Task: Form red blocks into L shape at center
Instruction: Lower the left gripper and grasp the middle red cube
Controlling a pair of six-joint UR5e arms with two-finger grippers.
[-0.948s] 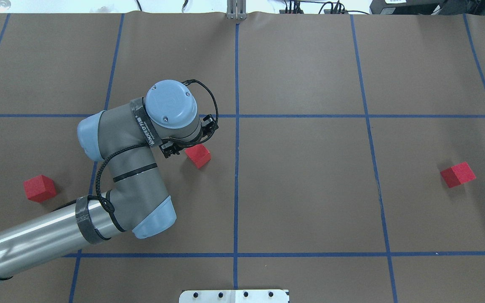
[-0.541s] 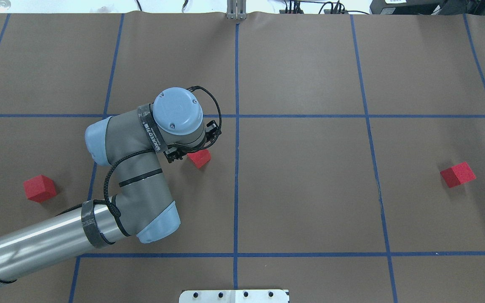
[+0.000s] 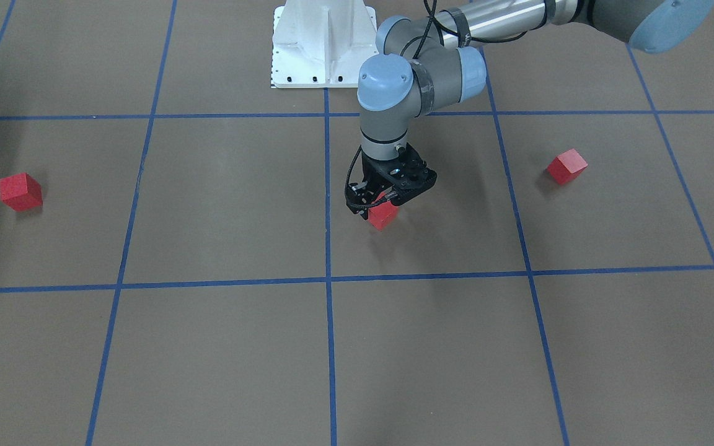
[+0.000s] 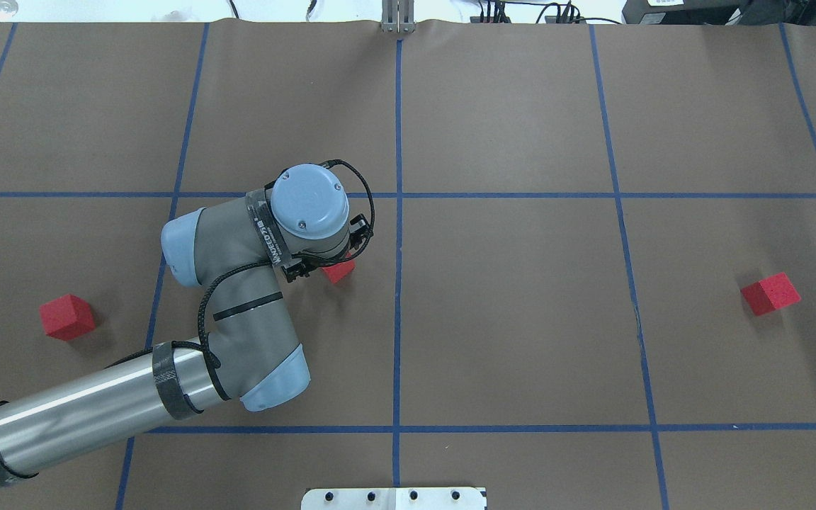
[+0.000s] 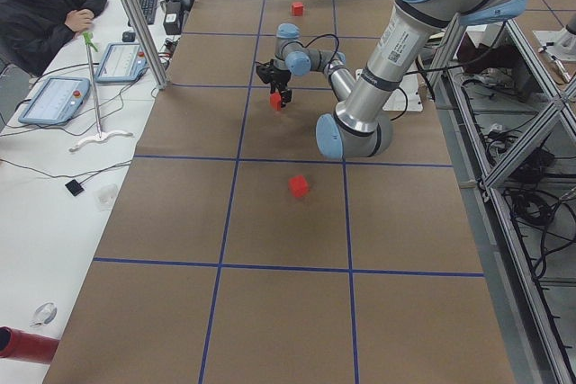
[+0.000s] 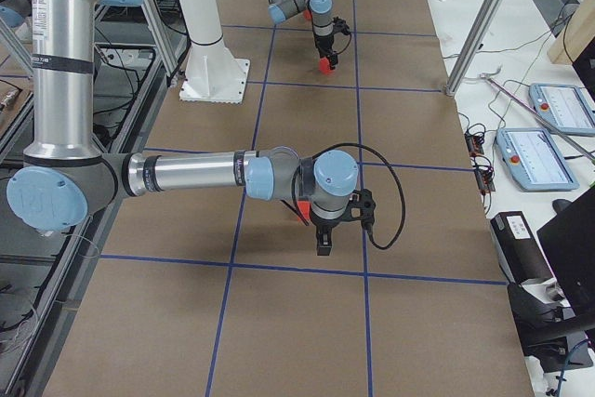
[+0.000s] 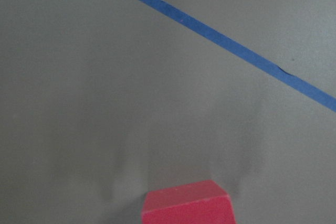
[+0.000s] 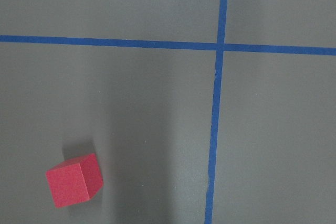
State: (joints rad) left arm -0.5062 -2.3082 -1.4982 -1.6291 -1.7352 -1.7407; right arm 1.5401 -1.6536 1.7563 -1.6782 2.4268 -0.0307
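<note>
The left gripper takes hold of the middle red block by its opposite sides next. That block starts the L shape at the center.
Three red blocks lie apart on the brown surface. The middle block (image 4: 341,271) (image 3: 384,217) sits left of the center crossing (image 4: 398,195) (image 3: 328,282). My left gripper (image 3: 383,203) is open and low over this block, with a finger on either side. The left wrist view shows the block's top (image 7: 186,205) and one side. A second block (image 4: 66,316) (image 3: 567,166) lies far left. The third (image 4: 771,293) (image 8: 73,180) lies far right. My right gripper (image 6: 323,246) hovers high to the right of the third block. It is open.
The white robot base plate (image 3: 323,43) (image 4: 394,498) sits at the near edge of the table. A seated operator (image 5: 40,6) and tablets (image 5: 54,101) are beside the far edge. A metal post (image 6: 479,25) stands at that side.
My left arm has moved right and down onto the middle block, and its wrist now covers most of it from above. No block has moved.
</note>
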